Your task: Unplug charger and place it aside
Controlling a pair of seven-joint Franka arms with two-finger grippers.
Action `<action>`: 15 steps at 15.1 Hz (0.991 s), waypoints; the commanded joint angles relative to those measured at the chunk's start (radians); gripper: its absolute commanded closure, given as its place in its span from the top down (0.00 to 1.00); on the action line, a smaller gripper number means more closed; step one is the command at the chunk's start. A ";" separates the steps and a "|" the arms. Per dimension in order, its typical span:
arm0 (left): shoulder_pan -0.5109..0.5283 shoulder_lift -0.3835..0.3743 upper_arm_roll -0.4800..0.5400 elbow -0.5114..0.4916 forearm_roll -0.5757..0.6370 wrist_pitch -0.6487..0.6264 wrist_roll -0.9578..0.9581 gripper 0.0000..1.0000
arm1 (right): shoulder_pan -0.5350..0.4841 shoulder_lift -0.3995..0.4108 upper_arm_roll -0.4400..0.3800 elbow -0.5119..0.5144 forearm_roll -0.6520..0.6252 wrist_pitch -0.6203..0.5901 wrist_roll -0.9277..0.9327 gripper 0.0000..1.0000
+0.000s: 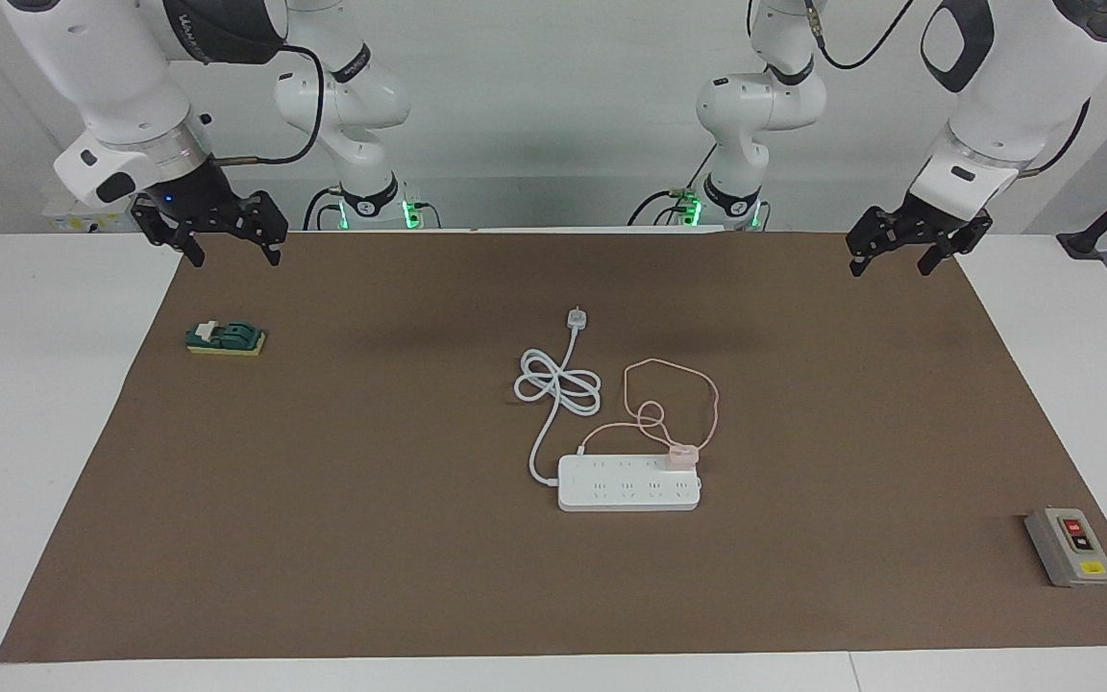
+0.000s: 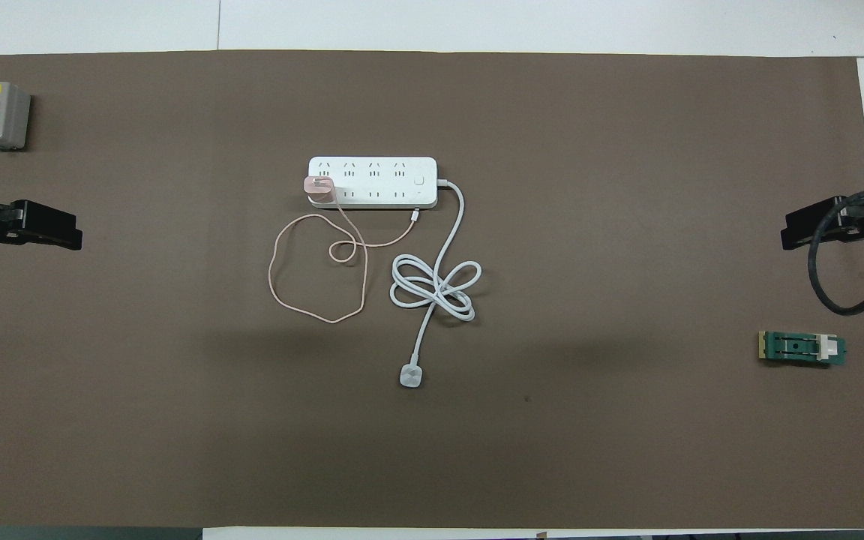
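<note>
The charger needs to come out of the white power strip, so I should grab it by its pink cube body with my left gripper next.
The charger is a small pale pink cube plugged into the white power strip, in the socket row nearer the robots, at the strip's end toward the left arm. It also shows in the overhead view, as does the strip. Its thin pink cable lies in loose loops on the mat nearer the robots. My left gripper hangs open and empty over the mat's edge at the left arm's end. My right gripper hangs open and empty at the right arm's end. Both are well apart from the charger.
The strip's thick white cord lies coiled beside the pink cable, ending in a white plug. A grey on/off switch box sits toward the left arm's end. A green knife switch sits below the right gripper. A brown mat covers the table.
</note>
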 commanded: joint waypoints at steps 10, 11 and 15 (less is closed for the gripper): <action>-0.019 0.031 -0.009 0.026 -0.002 0.003 -0.455 1.00 | -0.006 -0.027 0.010 -0.023 -0.012 -0.002 0.006 1.00; -0.023 0.058 -0.025 0.041 -0.004 0.005 -0.582 1.00 | -0.004 -0.029 0.010 -0.025 -0.012 -0.005 0.006 1.00; -0.103 0.174 -0.042 0.146 -0.005 0.005 -1.035 1.00 | 0.003 -0.032 0.019 -0.034 -0.004 -0.011 0.032 1.00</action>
